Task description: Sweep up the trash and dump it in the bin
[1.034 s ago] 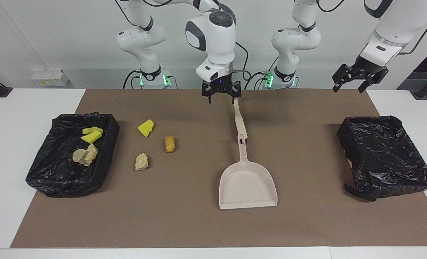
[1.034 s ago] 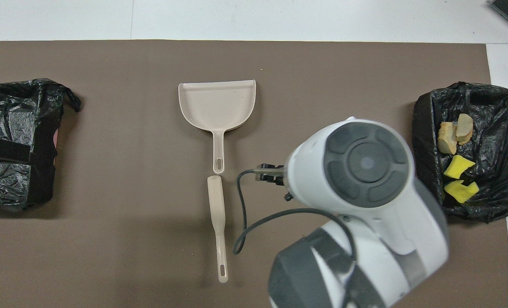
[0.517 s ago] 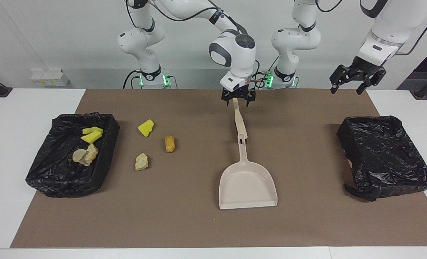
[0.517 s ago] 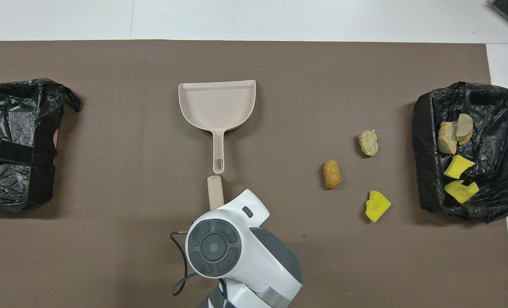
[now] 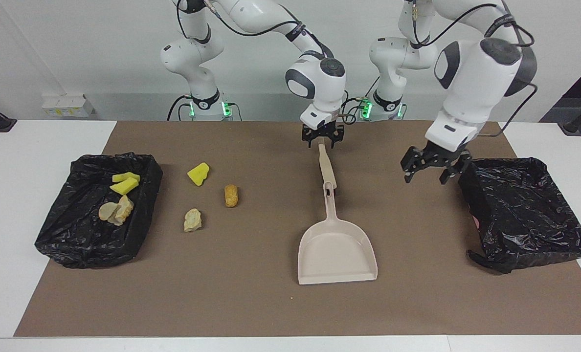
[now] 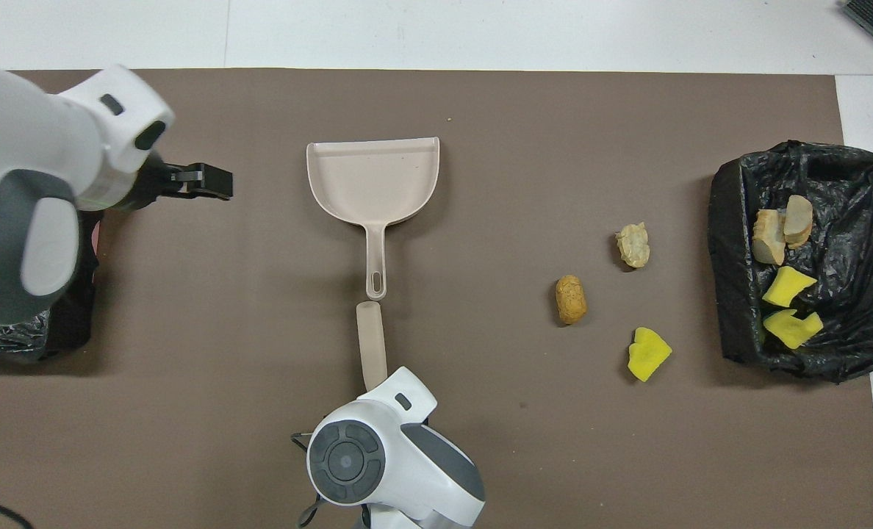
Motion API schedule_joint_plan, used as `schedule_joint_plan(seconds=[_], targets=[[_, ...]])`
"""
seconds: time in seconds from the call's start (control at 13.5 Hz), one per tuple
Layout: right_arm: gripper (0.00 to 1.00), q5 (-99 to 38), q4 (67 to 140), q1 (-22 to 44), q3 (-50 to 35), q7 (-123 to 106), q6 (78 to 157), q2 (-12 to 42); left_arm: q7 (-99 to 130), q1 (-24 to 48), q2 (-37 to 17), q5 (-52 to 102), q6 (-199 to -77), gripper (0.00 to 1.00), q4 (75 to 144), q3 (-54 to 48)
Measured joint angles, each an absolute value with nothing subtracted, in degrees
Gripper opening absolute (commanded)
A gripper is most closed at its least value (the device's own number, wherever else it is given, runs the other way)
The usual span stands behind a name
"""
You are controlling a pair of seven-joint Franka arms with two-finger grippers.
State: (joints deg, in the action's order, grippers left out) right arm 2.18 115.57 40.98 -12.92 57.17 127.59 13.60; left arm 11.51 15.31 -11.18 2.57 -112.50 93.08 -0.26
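Note:
The robot's right gripper next needs to grip the beige brush by its handle, to sweep the scraps into the dustpan.
Three trash scraps lie on the brown mat: a yellow sponge piece, a golden-brown nugget and a pale beige lump. More yellow and beige scraps lie in the black-lined bin at the right arm's end. The beige brush lies in line with the beige dustpan, nearer the robots. My right gripper is low at the brush's handle end, open, fingers on either side of it. My left gripper hangs open and empty over the mat.
A second black-lined bin with no scraps showing stands at the left arm's end, beside the left gripper. The white table shows around the mat.
My right gripper has moved from mid-table down to the brush's handle end. My left arm has swung down from high off the mat to over the mat beside the second bin.

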Motion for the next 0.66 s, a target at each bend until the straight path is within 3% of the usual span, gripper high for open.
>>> schedule_joint_plan(seconds=[0.22,0.44,0.59,0.66], targets=[[0.56,2.19,116.39,41.52,-12.95,57.17,127.59,12.73,19.05,21.31,-19.61,2.57,-117.04,1.00,88.79,-0.41],[0.44,2.19,116.52,41.88,-12.95,57.17,127.59,12.53,24.11,26.23,-23.81,2.57,-121.48,1.00,88.76,-0.52],[0.01,2.23,116.56,41.93,-12.95,57.01,127.61,12.51,25.03,28.08,-24.40,2.57,-123.75,1.00,91.70,-0.54],[0.00,2.23,116.59,41.93,-12.95,56.63,127.61,12.51,25.07,28.54,-24.26,2.57,-125.06,1.00,93.74,-0.60]])
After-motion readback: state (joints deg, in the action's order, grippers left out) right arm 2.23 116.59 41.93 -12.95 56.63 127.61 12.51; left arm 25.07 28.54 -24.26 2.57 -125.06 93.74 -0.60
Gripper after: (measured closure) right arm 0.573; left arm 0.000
